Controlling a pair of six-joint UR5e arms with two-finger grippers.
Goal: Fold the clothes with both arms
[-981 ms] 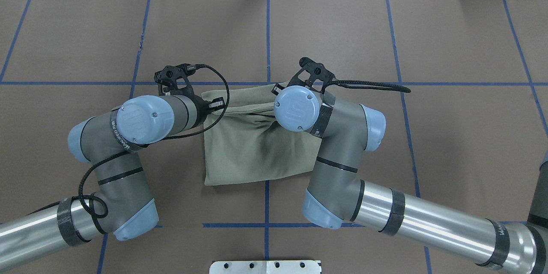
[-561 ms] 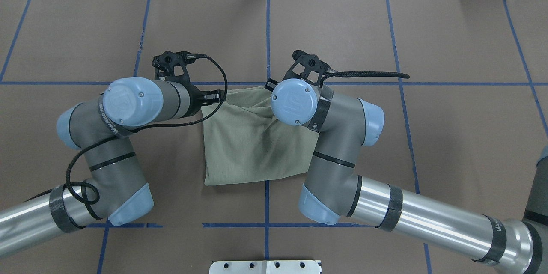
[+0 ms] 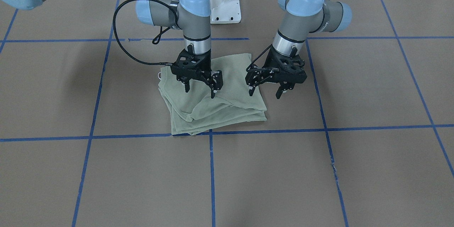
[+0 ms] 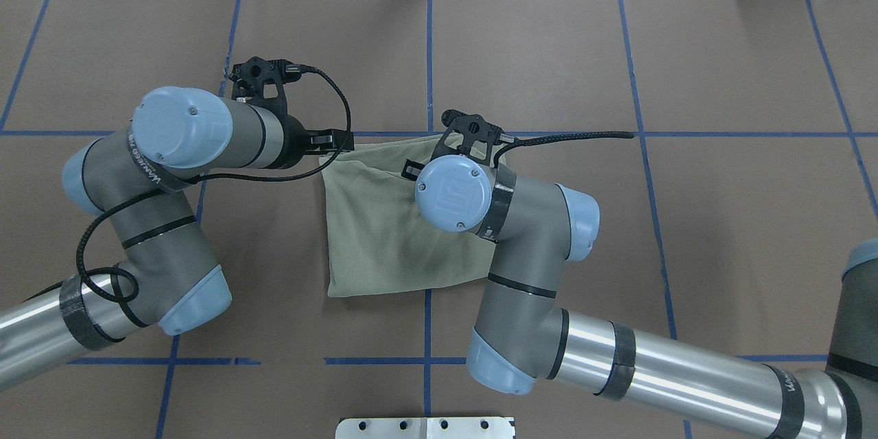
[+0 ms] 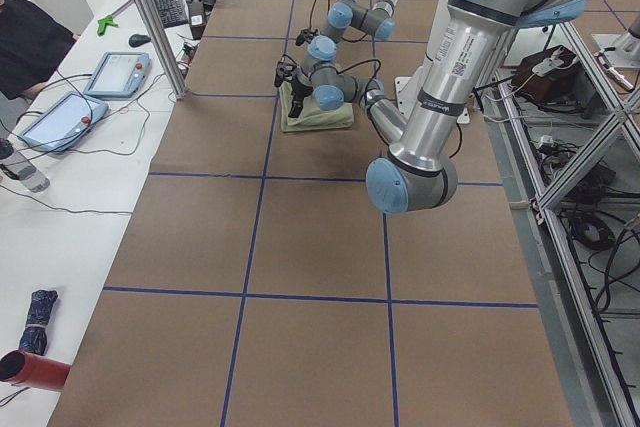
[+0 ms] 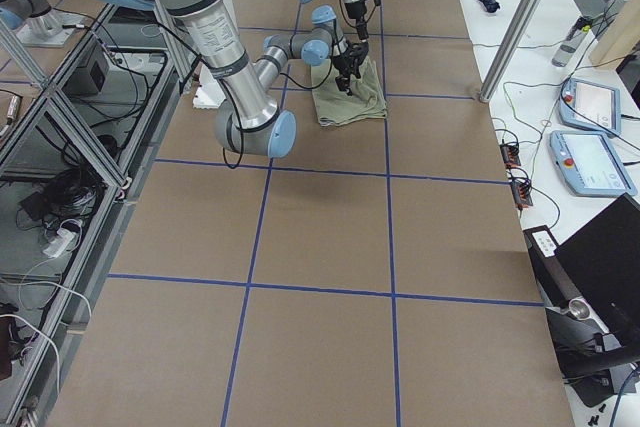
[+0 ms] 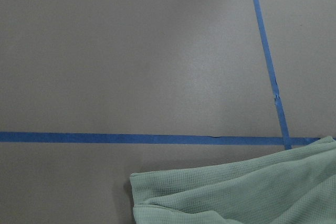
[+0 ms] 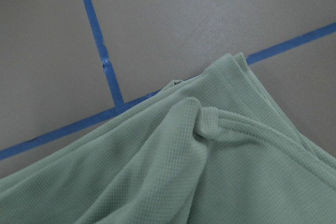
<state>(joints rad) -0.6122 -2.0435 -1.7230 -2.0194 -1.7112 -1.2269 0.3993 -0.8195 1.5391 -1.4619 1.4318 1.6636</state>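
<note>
My right gripper grabs the shirt by its raised, bunched fold next. The fold stands up while the cloth beside it lies flat.
The sage-green shirt lies folded into a rough square on the brown table, with layered edges toward the operators' side. It also shows in the overhead view and in both wrist views. My left gripper is open and empty, just above the shirt's side edge, one finger over the cloth and one over the table. My right gripper is open and empty, just above the shirt's other half. In the overhead view the right wrist hides its gripper. The neck label and logo are hidden.
Blue tape lines divide the brown table cover into a grid. The white pedestal base stands behind the shirt. An operators' bench with tablets runs along the far side. A red tube lies on it.
Both arms have moved to the left in the overhead view, the left one also farther away. The shirt's far edge, stretched and bunched between the grippers before, now lies free but still rumpled.
</note>
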